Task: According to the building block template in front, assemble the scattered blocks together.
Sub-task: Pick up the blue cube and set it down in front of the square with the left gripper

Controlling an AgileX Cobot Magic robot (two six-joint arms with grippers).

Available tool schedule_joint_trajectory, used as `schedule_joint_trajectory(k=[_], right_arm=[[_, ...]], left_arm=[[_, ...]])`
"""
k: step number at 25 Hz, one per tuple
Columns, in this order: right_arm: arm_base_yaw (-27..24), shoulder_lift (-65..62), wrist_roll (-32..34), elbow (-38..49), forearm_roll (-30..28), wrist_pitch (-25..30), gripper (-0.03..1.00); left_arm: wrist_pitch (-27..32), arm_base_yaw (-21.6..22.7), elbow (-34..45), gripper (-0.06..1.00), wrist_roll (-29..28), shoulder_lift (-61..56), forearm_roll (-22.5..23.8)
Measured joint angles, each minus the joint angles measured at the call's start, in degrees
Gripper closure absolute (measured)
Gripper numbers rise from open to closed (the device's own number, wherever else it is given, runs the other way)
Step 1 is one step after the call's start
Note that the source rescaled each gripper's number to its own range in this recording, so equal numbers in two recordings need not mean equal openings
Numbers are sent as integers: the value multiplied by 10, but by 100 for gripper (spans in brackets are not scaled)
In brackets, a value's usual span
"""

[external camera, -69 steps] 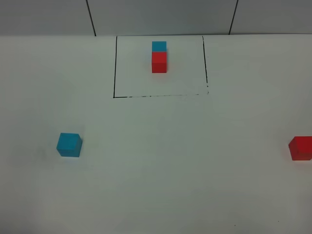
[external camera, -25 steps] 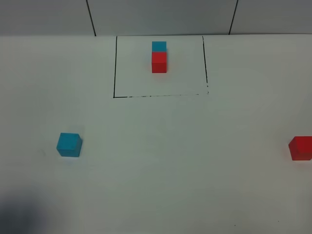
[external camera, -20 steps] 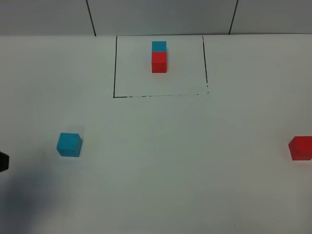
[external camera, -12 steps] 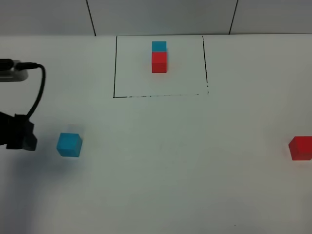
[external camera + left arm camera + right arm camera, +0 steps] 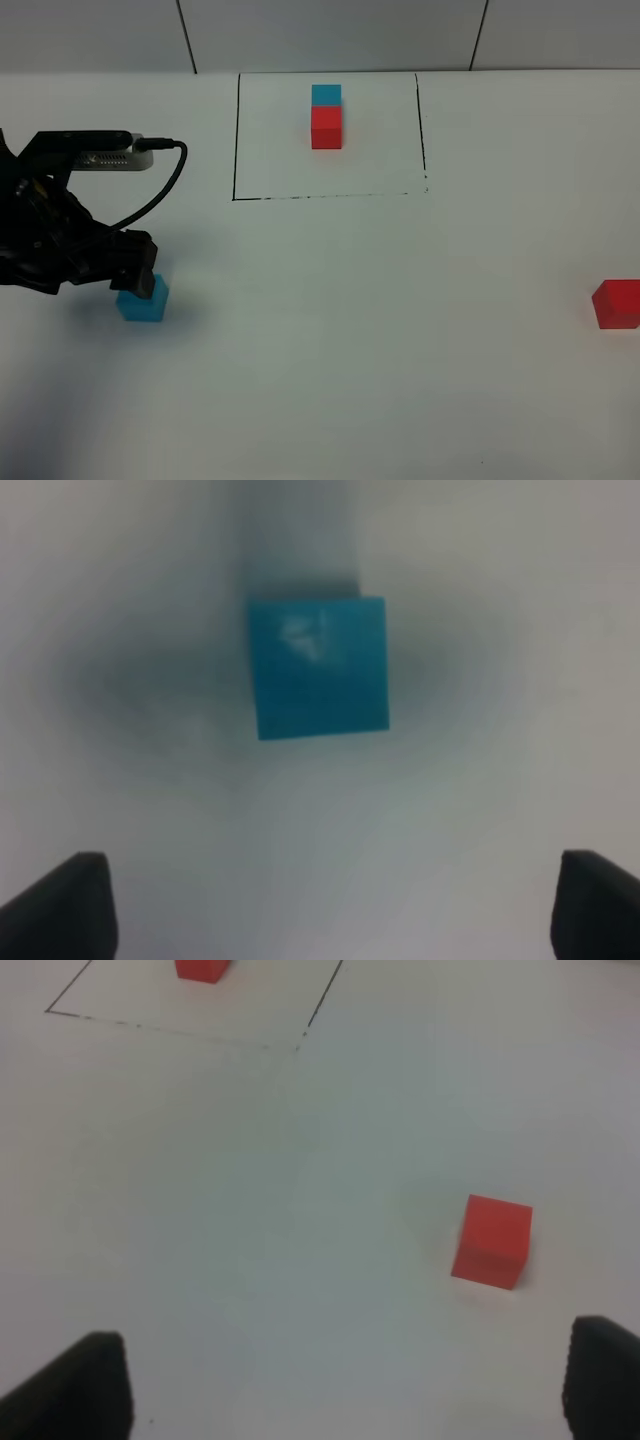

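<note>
I should grab the loose blue cube (image 5: 142, 300) by two opposite sides with my left gripper next. Then I can rebuild the template's row (image 5: 326, 116) of two cubes.
The building block template (image 5: 326, 115), a cyan-blue cube joined to a red one, sits inside a black drawn rectangle (image 5: 236, 150) at the far middle. A loose blue cube (image 5: 142, 300) lies at the left. My left gripper (image 5: 140, 282) hovers right over it, partly covering its top. In the left wrist view the blue cube (image 5: 318, 667) lies ahead of the left gripper (image 5: 330, 910), whose fingertips (image 5: 62, 905) stand wide apart, open and empty. The loose red cube (image 5: 617, 304) lies at the right edge. The right gripper (image 5: 340, 1385) is open short of the red cube (image 5: 492, 1241).
A white tabletop (image 5: 380, 330) carries everything. A grey panelled wall (image 5: 330, 35) runs along its far edge. The left arm's camera and cable (image 5: 110, 160) stick out above the blue cube. The template's red cube (image 5: 200, 969) shows far off in the right wrist view.
The left arm has swung in from the left edge and now hangs over the loose blue cube. Both loose cubes and the template have stayed put.
</note>
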Motion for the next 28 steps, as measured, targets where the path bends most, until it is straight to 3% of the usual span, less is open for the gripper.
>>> schedule_joint_trajectory(k=[18,28], right_arm=[[0,0,1,0,0,0,23],[0,0,1,0,0,0,23]], left_arm=[[-108,0,0,-1,-26,133,13],[-110,0,-33,1,-20,169,13]])
